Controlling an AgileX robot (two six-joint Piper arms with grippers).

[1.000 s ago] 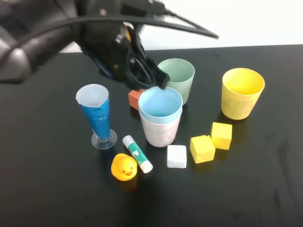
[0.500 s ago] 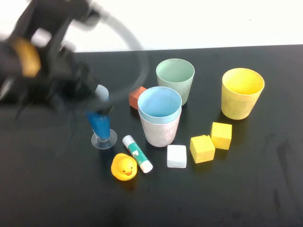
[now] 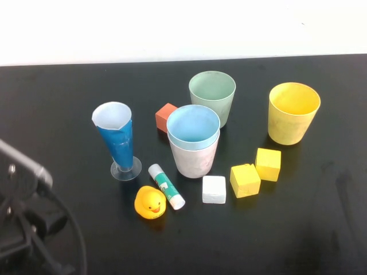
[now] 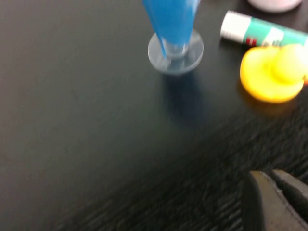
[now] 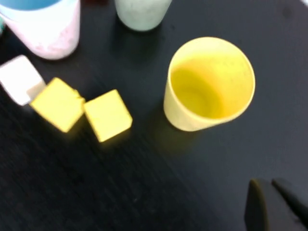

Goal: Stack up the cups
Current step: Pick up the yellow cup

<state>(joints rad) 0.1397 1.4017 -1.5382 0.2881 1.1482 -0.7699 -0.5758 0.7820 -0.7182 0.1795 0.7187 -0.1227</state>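
The right gripper will next grab the yellow cup by its thin rim (image 3: 319, 103), since the yellow cup's round body (image 3: 288, 125) is wide and its top is open.
The light blue cup (image 3: 193, 127) sits nested inside the pink cup (image 3: 195, 161) at the table's middle. The mint green cup (image 3: 213, 94) stands upright just behind them. The yellow cup (image 3: 292, 114) stands upright alone at the right and also shows in the right wrist view (image 5: 209, 84). My left arm (image 3: 23, 229) is low at the near left corner. My left gripper (image 4: 269, 175) is shut and empty above bare table. My right gripper (image 5: 267, 185) is shut and empty, to the right of the yellow cup, and out of the high view.
A tall blue glass (image 3: 117, 140) with a clear foot stands left of the stack. A glue stick (image 3: 166, 186), a rubber duck (image 3: 150, 202), a white block (image 3: 214, 189) and two yellow blocks (image 3: 245, 180) lie in front. A red block (image 3: 165, 117) lies behind.
My left arm has swung away from above the nested cups, leftward and down to the near left corner. The cups have not moved.
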